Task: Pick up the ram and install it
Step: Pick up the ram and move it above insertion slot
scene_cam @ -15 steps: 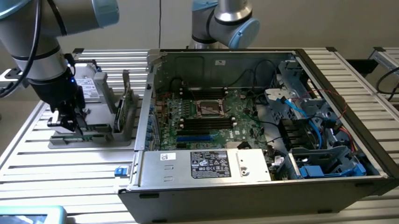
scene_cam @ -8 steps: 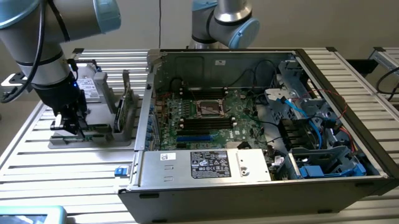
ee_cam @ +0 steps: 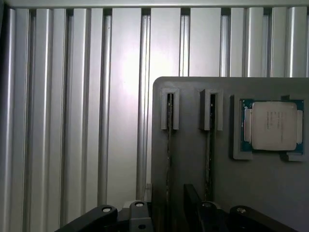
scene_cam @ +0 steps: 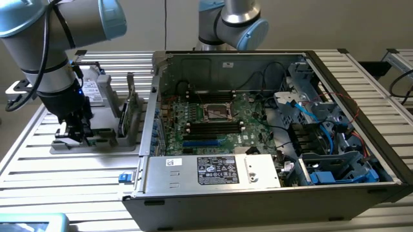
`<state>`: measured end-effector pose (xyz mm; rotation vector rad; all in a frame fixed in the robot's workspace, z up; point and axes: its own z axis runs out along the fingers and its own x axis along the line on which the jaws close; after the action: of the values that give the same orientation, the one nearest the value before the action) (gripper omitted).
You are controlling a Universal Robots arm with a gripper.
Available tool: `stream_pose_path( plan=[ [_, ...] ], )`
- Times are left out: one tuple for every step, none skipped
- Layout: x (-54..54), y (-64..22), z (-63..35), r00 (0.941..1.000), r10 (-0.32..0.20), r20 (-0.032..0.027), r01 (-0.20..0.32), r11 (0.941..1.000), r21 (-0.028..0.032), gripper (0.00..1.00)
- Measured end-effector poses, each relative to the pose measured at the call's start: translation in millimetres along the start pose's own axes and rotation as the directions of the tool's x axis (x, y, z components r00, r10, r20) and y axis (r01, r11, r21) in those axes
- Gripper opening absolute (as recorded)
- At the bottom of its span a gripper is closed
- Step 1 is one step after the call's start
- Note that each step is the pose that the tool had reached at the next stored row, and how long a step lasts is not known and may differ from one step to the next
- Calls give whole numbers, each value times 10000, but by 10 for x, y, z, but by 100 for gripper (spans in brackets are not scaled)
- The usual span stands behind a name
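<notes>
The ram's end is enclosed by the tray's slotted bracket (ee_cam: 170, 108), so my gripper should next grab the ram by the middle of its exposed long edge (ee_cam: 168, 209).
In the wrist view, two ram sticks stand on edge in the slots of a grey holder tray (ee_cam: 193, 96): one ram stick (ee_cam: 169, 140) and a second (ee_cam: 211, 140) beside it. My gripper (ee_cam: 166, 212) is open, low over the tray, and the first stick's edge runs into the gap between its dark fingers (ee_cam: 140, 215). The exterior view shows the gripper (scene_cam: 71, 135) at the tray's near end, on that view's left. The open computer case holds the motherboard (scene_cam: 206, 121) with its dark memory slots (scene_cam: 210, 128).
A processor chip (ee_cam: 273, 125) lies in a recess of the tray. A green expansion card (scene_cam: 132, 111) and a silver hard drive (scene_cam: 90, 89) stand on the tray (scene_cam: 103, 147). The case wall (scene_cam: 152, 111) rises right of it. The arm's base (scene_cam: 232, 24) stands behind the case. Cables and drive bays (scene_cam: 322, 140) fill the case's right side.
</notes>
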<state>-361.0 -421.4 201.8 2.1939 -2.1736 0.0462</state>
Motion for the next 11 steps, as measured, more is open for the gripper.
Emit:
stream_pose_path(
  plan=[
    [0,0,10,10000,-1,-6,1,10000,0,39],
    [-2,0,19,10000,0,-13,0,10000,0,39],
    [-4,0,26,10000,0,-21,0,10000,0,39],
    [-7,0,32,10000,0,-29,0,10000,0,39],
    [-10,0,37,10000,1,-36,-1,10000,-1,39],
    [-12,-1,42,10000,0,-40,0,10000,1,39],
    [-13,-1,46,10000,0,-43,0,10000,2,41],
    [-14,-1,50,10000,0,-46,0,10000,5,46],
    [-15,-1,55,10000,1,-51,-1,10000,7,46],
    [-15,-1,58,10000,1,-58,-1,10000,8,52],
    [-15,-1,60,10000,1,-72,-1,10000,7,52]
  ],
)
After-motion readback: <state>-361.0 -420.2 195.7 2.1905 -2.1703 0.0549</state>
